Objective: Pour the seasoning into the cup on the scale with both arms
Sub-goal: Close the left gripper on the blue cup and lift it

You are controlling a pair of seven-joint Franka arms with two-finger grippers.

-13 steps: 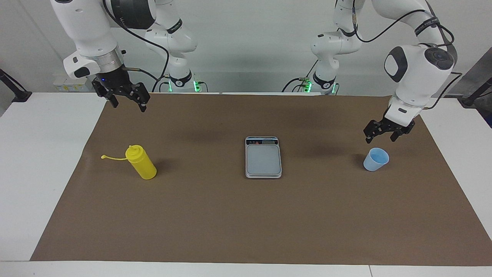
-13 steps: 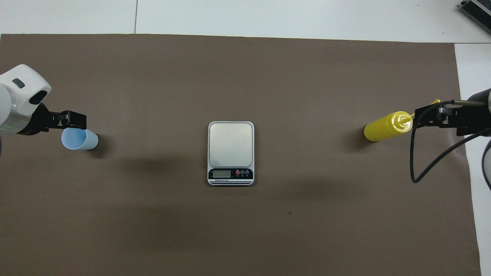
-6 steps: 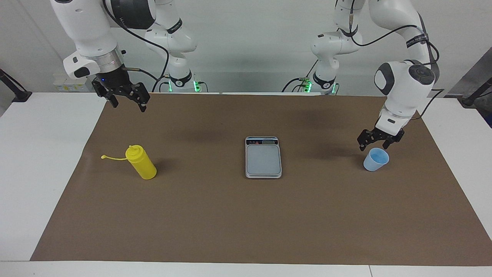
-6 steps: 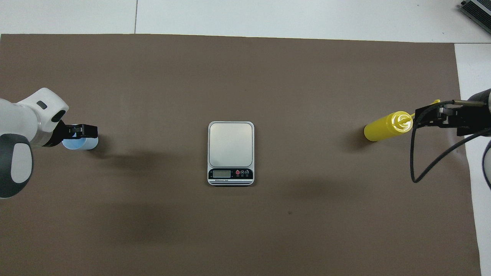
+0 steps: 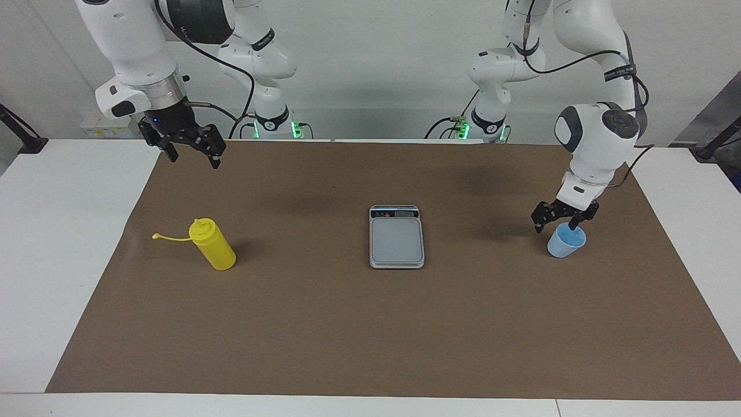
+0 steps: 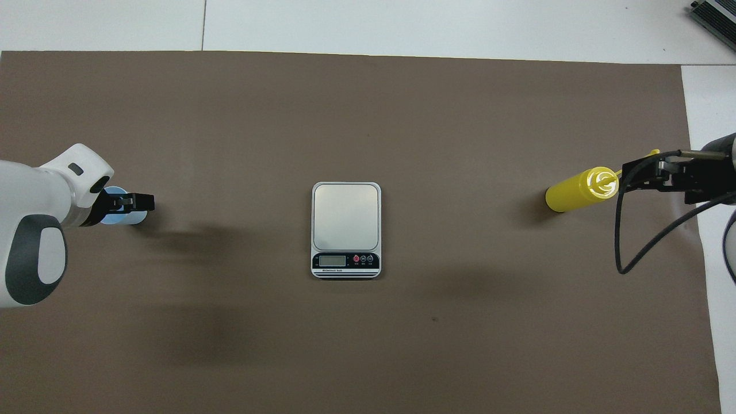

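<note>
I will set the cup on the scale [image 6: 345, 218] for the seasoning, so next my left gripper needs to grab the light-blue cup by its rim [image 6: 124, 217].
The yellow seasoning bottle [image 5: 213, 249] [image 6: 578, 192] stands on the brown mat toward the right arm's end, its cap strap hanging out sideways. My right gripper [image 5: 194, 161] [image 6: 655, 177] hangs open, high over the mat beside the bottle, apart from it. The silver-grey scale [image 5: 396, 240] [image 6: 345, 218] lies mid-table with its plate bare. The light-blue cup [image 5: 564, 243] [image 6: 129, 219] stands toward the left arm's end. My left gripper [image 5: 554, 226] [image 6: 129, 202] is open, low at the cup's rim, one finger at its mouth and the other beside it toward the scale. Contact cannot be told.
A brown mat [image 5: 370, 324] covers most of the white table [image 5: 63, 243]. A black cable [image 6: 627, 247] loops down from the right wrist. The arm bases stand at the robots' edge of the table.
My left gripper has come down and shifted toward the scale, from above the cup to its rim, now covering much of it from overhead. The right arm has not moved.
</note>
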